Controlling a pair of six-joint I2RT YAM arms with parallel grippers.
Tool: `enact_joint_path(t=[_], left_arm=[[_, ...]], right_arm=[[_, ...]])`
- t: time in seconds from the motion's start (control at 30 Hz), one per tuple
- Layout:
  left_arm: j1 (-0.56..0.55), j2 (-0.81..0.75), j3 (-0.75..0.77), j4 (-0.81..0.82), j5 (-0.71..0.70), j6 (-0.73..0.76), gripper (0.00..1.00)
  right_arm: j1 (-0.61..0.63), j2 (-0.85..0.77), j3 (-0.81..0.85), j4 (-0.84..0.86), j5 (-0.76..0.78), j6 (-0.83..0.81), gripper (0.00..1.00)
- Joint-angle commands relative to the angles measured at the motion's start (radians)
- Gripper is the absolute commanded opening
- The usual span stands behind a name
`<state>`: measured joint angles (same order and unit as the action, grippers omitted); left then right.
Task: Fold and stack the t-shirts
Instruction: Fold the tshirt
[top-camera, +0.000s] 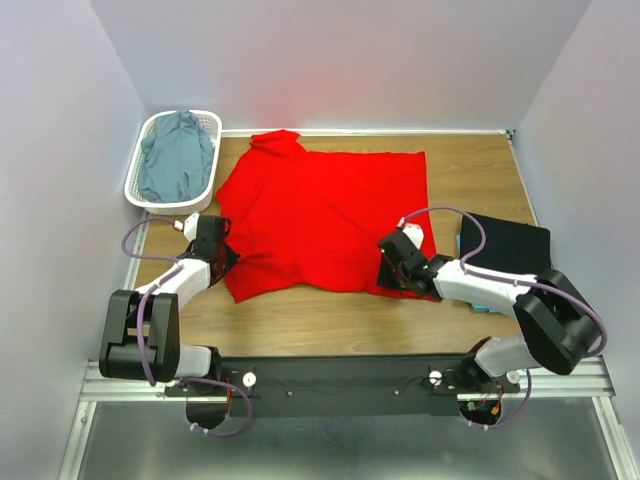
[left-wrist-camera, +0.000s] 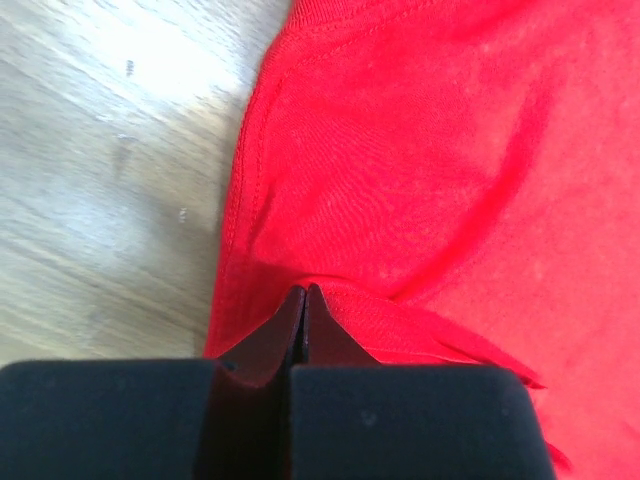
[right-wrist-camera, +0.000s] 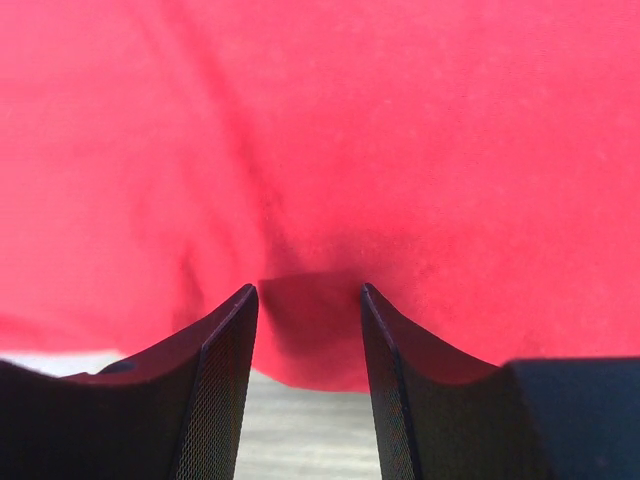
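Note:
The hem edge of the red t-shirt (top-camera: 320, 210) needs to fold over evenly, so the robot's right gripper will next grab its near hem corner (top-camera: 383, 286), opposite the left gripper.
The red t-shirt (top-camera: 320, 210) lies spread over the middle of the table. My left gripper (top-camera: 214, 250) is at the shirt's left edge. In the left wrist view it (left-wrist-camera: 305, 291) is shut, with a raised fold of the red cloth (left-wrist-camera: 420, 180) pinched at its tips. My right gripper (top-camera: 394, 268) is at the shirt's near right corner. The right wrist view shows it (right-wrist-camera: 308, 288) open, low over the hem of the red cloth (right-wrist-camera: 330, 150), with nothing gripped. A folded black t-shirt (top-camera: 508, 245) lies at the right, with a teal edge (top-camera: 482, 308) showing beneath it. A grey-blue t-shirt (top-camera: 178, 160) lies in the basket.
The white lattice basket (top-camera: 140, 190) stands at the table's far left corner. Bare wooden table (top-camera: 330, 320) shows between the red shirt and the arm bases. Grey walls close in the left, back and right sides.

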<state>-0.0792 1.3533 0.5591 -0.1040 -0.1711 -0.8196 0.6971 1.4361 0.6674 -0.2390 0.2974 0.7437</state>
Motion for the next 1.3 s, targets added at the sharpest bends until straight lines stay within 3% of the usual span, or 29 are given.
enact_joint_path(t=[0.0, 0.2, 0.47, 0.93, 1.27], left_arm=[[0.009, -0.039, 0.027, -0.072, -0.071, 0.056, 0.0], [0.004, -0.146, 0.103, -0.103, -0.018, 0.126, 0.0], [-0.037, -0.256, 0.14, -0.128, -0.001, 0.178, 0.0], [-0.071, -0.358, 0.114, -0.094, 0.102, 0.232, 0.0], [-0.071, -0.373, 0.113, -0.077, 0.154, 0.235, 0.0]], right_arm=[[0.021, -0.038, -0.063, -0.054, -0.038, 0.082, 0.53], [0.007, -0.181, -0.012, -0.175, 0.098, 0.091, 0.53], [-0.145, -0.295, -0.003, -0.328, 0.134, 0.118, 0.58], [-0.228, -0.287, -0.043, -0.535, 0.141, 0.379, 0.59], [-0.238, -0.298, -0.095, -0.556, 0.154, 0.493, 0.56]])
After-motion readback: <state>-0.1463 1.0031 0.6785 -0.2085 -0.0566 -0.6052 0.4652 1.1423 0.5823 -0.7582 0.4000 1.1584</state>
